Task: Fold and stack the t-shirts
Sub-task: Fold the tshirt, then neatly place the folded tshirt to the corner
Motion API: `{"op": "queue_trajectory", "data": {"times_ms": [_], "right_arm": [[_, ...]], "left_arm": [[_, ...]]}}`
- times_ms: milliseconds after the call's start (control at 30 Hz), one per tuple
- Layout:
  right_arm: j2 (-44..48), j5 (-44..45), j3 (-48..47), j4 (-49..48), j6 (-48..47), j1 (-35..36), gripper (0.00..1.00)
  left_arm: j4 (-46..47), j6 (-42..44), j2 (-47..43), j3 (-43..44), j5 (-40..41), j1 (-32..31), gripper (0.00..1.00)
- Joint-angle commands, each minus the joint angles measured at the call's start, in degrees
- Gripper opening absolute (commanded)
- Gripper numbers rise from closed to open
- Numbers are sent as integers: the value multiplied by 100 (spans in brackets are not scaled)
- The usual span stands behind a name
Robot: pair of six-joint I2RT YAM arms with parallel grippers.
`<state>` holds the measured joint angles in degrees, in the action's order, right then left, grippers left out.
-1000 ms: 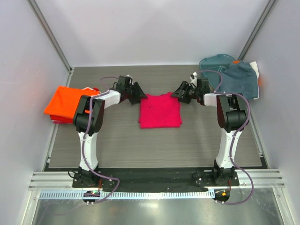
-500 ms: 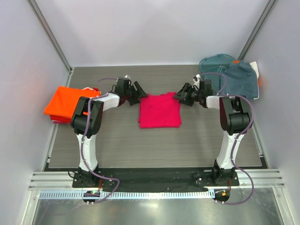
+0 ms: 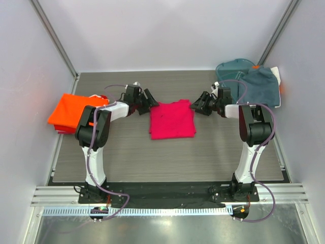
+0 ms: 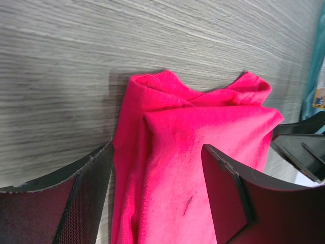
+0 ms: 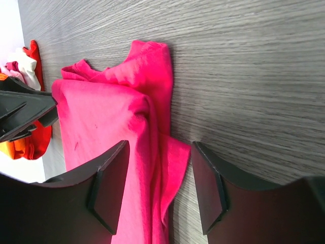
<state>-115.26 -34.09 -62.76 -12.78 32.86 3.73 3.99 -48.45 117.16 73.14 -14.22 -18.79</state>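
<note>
The left gripper grabs the folded magenta-pink t-shirt's far corner (image 3: 156, 105) (image 4: 151, 128) next, opposite my right gripper's corner, to stack the t-shirt still folded.
A magenta-pink t-shirt (image 3: 172, 120) lies folded to a rectangle in the middle of the table. My left gripper (image 3: 151, 100) is open at its far left corner; in the left wrist view the pink cloth (image 4: 188, 168) lies between the spread fingers (image 4: 231, 198). My right gripper (image 3: 195, 105) is open at the far right corner, its fingers (image 5: 109, 183) astride the shirt's folded edge (image 5: 162, 168). A bright orange folded t-shirt (image 3: 68, 112) lies at the left. Grey-blue t-shirts (image 3: 261, 87) are heaped at the back right.
A teal plastic basket (image 3: 232, 68) stands at the back right under the grey-blue shirts. Red and white cloth (image 3: 99, 97) shows behind the orange shirt. Walls close the table on three sides.
My right gripper has drawn slightly outward along the pink shirt's far edge. The shirt lies where it was.
</note>
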Motion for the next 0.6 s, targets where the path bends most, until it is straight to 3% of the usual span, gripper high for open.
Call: {"op": "queue_trajectory", "data": {"times_ms": [0,567], "right_arm": [[-400,368,45,724,-192,49,59],[-726,148,-307,759,-140,286,60]], "left_arm": [[-592,318,-229,-107,376,33,72],[-900,494,-625,-283,517,103,71]]}}
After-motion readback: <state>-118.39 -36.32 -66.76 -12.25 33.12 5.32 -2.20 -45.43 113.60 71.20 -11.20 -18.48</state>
